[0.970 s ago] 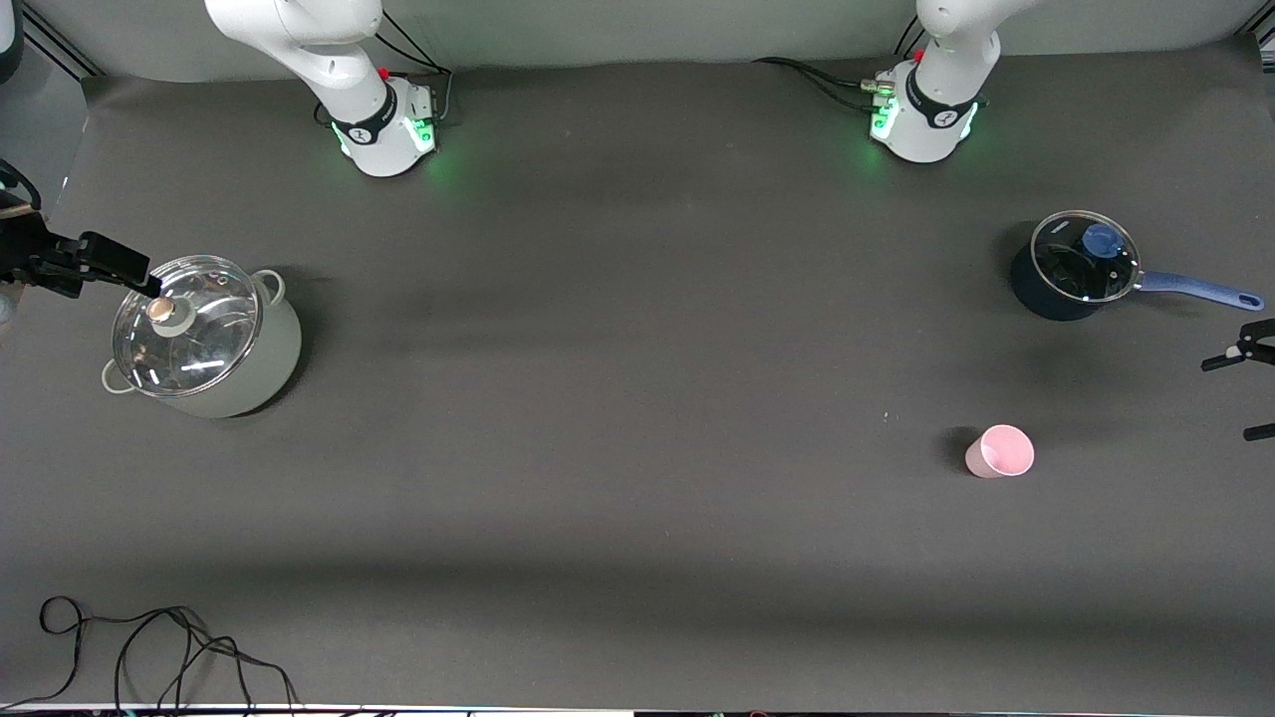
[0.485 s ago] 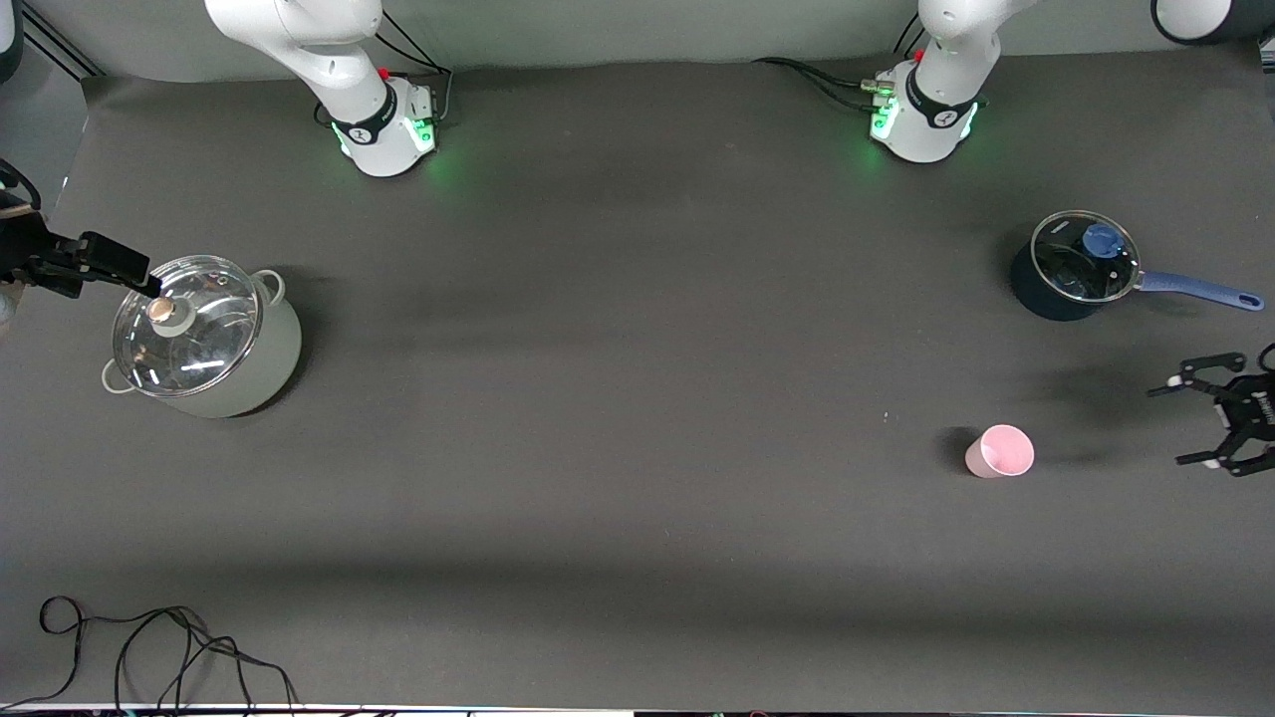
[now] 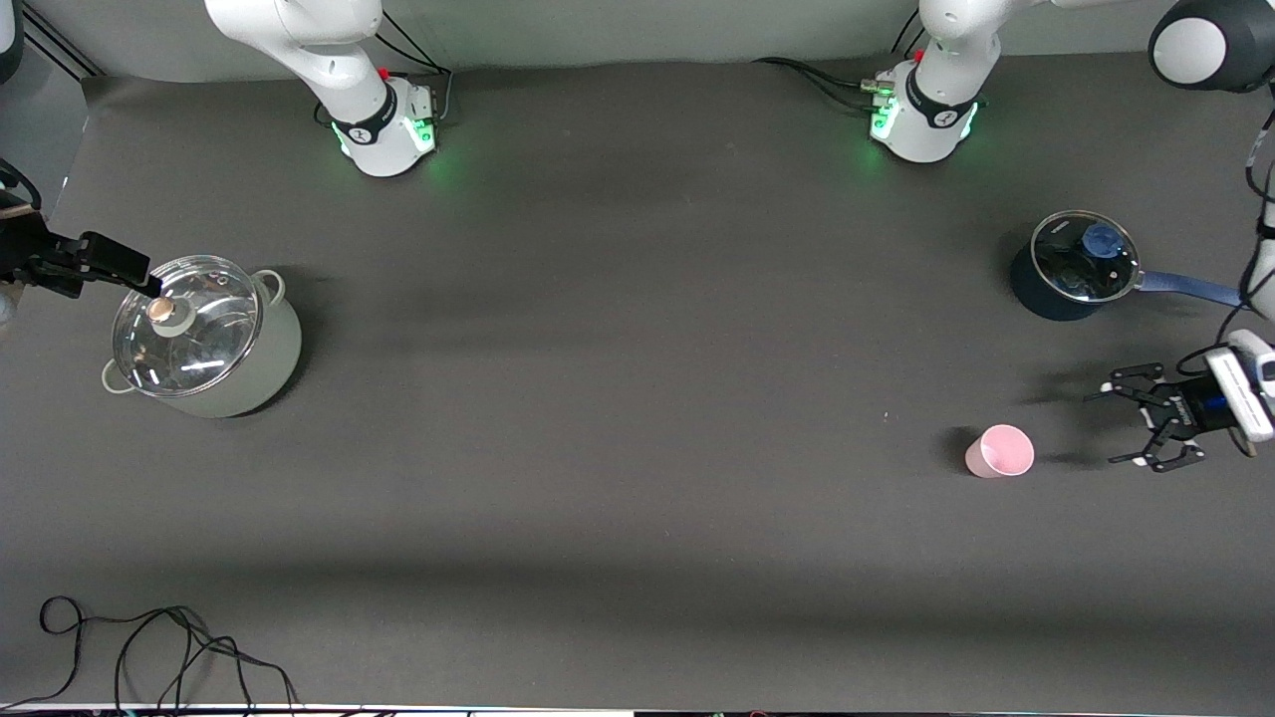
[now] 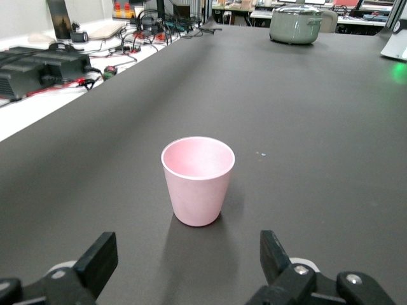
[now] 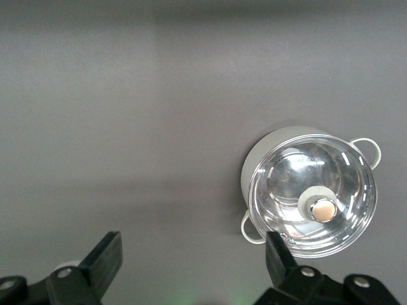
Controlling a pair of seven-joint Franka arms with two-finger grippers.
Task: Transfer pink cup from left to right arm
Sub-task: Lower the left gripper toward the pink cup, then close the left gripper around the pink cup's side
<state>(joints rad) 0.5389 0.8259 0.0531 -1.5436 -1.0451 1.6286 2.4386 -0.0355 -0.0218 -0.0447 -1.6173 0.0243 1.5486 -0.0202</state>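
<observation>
The pink cup needs to be handed over to my right gripper. My left gripper needs to take hold of the cup by its lower side (image 3: 976,461) (image 4: 198,206) next.
The pink cup (image 3: 999,451) stands upright on the dark table toward the left arm's end, its mouth up and nothing in it. My left gripper (image 3: 1106,428) is low beside it, toward the table's end, and its open jaws face the cup across a gap. In the left wrist view the cup (image 4: 197,181) sits ahead of the gripper (image 4: 187,257), between the lines of the two fingers (image 4: 98,260) but clear of them. My right gripper (image 5: 191,254) hangs open high over the right arm's end of the table, beside the lidded pot, and holds nothing.
A grey-green pot (image 3: 204,339) with a glass lid stands at the right arm's end. A dark blue saucepan (image 3: 1074,267) with a glass lid and a long handle sits farther from the front camera than the cup. Loose cables (image 3: 149,647) lie at the table's near edge.
My left gripper has come in from the table's end toward the pink cup, open the whole way. The cup, the pots and the right arm have not moved.
</observation>
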